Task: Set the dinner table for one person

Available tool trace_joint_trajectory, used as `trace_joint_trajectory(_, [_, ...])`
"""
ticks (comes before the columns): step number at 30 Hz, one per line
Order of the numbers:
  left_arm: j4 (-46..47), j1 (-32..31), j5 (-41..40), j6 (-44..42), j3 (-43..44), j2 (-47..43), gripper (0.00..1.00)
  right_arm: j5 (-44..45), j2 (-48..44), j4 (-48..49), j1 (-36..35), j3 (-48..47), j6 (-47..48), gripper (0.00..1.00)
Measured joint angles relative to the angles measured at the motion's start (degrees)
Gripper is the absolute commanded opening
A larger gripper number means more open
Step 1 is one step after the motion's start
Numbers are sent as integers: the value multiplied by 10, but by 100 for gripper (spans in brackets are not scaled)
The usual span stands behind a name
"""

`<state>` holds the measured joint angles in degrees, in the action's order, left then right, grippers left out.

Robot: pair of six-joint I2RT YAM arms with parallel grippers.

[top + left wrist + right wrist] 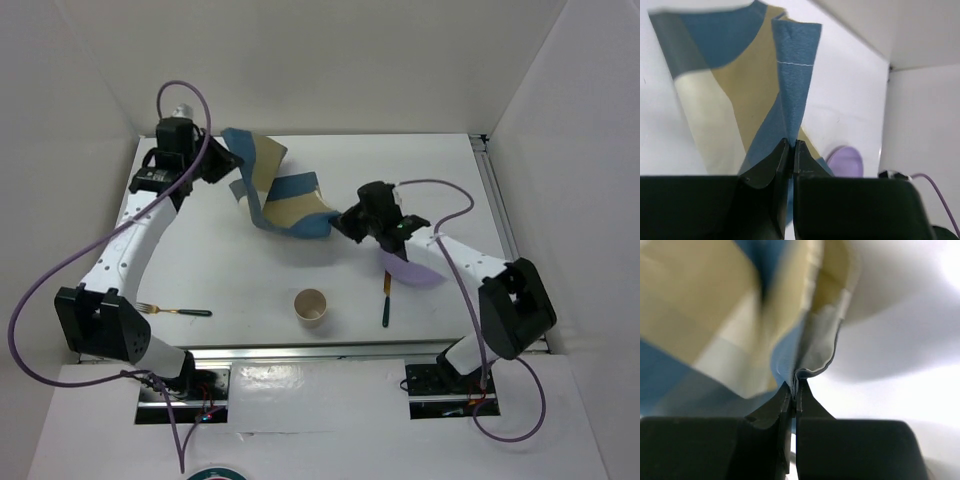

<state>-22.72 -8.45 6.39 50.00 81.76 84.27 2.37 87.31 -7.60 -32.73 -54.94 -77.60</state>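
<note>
The placemat (278,195) hangs crumpled between both grippers and would fall bunched on the tabletop if I opened now, so my left gripper should keep holding it and move about 7 cm outward first, then let go.
A blue-and-tan checked placemat (278,195) hangs crumpled above the white dinner table (200,265), held between both arms. My left gripper (232,160) is shut on its far left edge; the wrist view shows the cloth (790,90) pinched in the left gripper (792,146). My right gripper (342,222) is shut on its near right corner; the cloth fold (805,355) rises from the right gripper (794,386). A purple plate (412,268) lies partly under the right arm and also shows in the left wrist view (846,161). A fork (172,311), a knife (386,298) and a tan cup (311,306) lie near the front.
White walls enclose the table on the left, back and right. A metal rail (495,190) runs along the right edge. Purple cables loop over both arms. The arm bases sit at the near edge.
</note>
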Motion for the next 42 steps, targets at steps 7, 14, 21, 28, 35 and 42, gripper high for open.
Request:
trace_joint_trajectory(7, [4, 63, 32, 31, 72, -24, 0, 60, -83, -19, 11, -125, 100, 0])
trace_joint_trajectory(14, [3, 101, 71, 71, 126, -49, 0, 85, -121, -34, 11, -190, 161, 0])
trace_joint_trajectory(21, [-4, 101, 98, 76, 191, -30, 0, 108, -109, -56, 21, -249, 220, 0])
trace_joint_trajectory(28, [1, 103, 137, 73, 295, 75, 0, 74, -20, -44, 100, -385, 269, 0])
trace_joint_trajectory(35, [12, 103, 197, 73, 460, 261, 0, -10, 127, -5, 189, -500, 288, 0])
trace_joint_trajectory(42, [40, 112, 255, 85, 489, 347, 0, -63, 208, 8, 231, -549, 288, 0])
